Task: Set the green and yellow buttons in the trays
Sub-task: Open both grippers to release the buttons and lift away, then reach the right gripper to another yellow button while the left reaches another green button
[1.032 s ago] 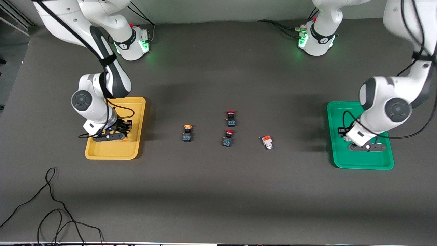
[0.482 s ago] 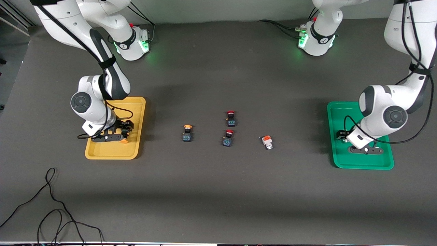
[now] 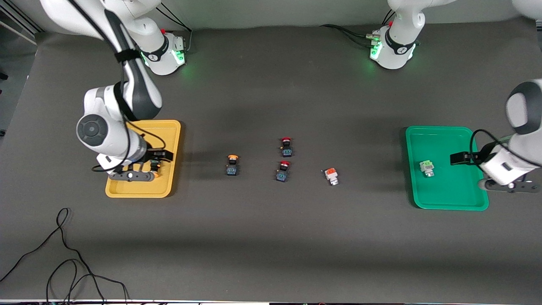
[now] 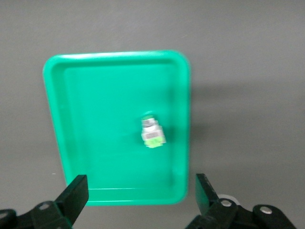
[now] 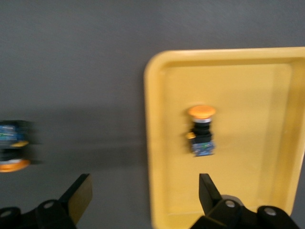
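Observation:
The yellow-capped button needs to go in the yellow tray, so my right gripper will next pick it up by its black switch body [image 3: 231, 167] [image 5: 12, 138].
A pale-green button [image 3: 427, 168] lies in the green tray [image 3: 444, 144]; it also shows in the left wrist view [image 4: 152, 132] in that tray [image 4: 95, 119]. My left gripper [image 3: 506, 181] is open and empty above the tray's edge at the left arm's end [image 4: 141, 200]. A yellow-capped button [image 3: 156, 172] lies in the yellow tray [image 3: 169, 140], also in the right wrist view [image 5: 201, 131] in its tray [image 5: 257, 95]. My right gripper [image 3: 133, 170] is open and empty above this tray [image 5: 143, 198]. Another yellow-capped button [image 3: 231, 165] and an orange-capped white button [image 3: 331, 176] lie on the table between the trays.
Two red-capped buttons [image 3: 286, 146] [image 3: 283, 170] sit mid-table between the yellow-capped and the orange-capped ones. The second yellow-capped button shows at the rim of the right wrist view [image 5: 12, 145]. A black cable [image 3: 63, 250] lies on the table nearest the front camera, at the right arm's end.
My left gripper has risen and moved toward the left arm's end, uncovering the pale-green button in the green tray. My right gripper has risen a little over the yellow tray.

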Available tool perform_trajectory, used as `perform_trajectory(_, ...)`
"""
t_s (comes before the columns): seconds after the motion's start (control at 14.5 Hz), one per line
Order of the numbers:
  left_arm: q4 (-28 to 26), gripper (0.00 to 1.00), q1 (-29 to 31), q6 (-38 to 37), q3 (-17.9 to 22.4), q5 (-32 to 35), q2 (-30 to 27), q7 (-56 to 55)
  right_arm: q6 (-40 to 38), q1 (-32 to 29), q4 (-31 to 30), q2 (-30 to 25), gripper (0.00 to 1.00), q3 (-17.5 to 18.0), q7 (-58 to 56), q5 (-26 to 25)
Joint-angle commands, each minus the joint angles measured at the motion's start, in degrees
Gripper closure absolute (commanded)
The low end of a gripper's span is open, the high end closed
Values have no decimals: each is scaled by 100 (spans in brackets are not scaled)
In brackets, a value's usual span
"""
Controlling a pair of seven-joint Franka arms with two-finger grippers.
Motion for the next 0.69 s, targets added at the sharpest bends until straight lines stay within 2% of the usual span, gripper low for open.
perform_trajectory(0.0,157,0,-548,-40,16,-298,244,-461,-316,269,789,586,1,-32,458,629)
perform_trajectory(0.14,122,0,-1075,258,16,-298,392,-1111,-307,566,1070,946,1,-32,589,1062)
perform_trajectory(0.34,130,0,-1937,698,16,-298,648,-2236,-141,1085,1510,1596,1,-41,1047,1072)
perform_trajectory(0.62,130,0,-2817,998,16,-298,684,-4072,588,1368,1397,2054,1,-32,1065,1080)
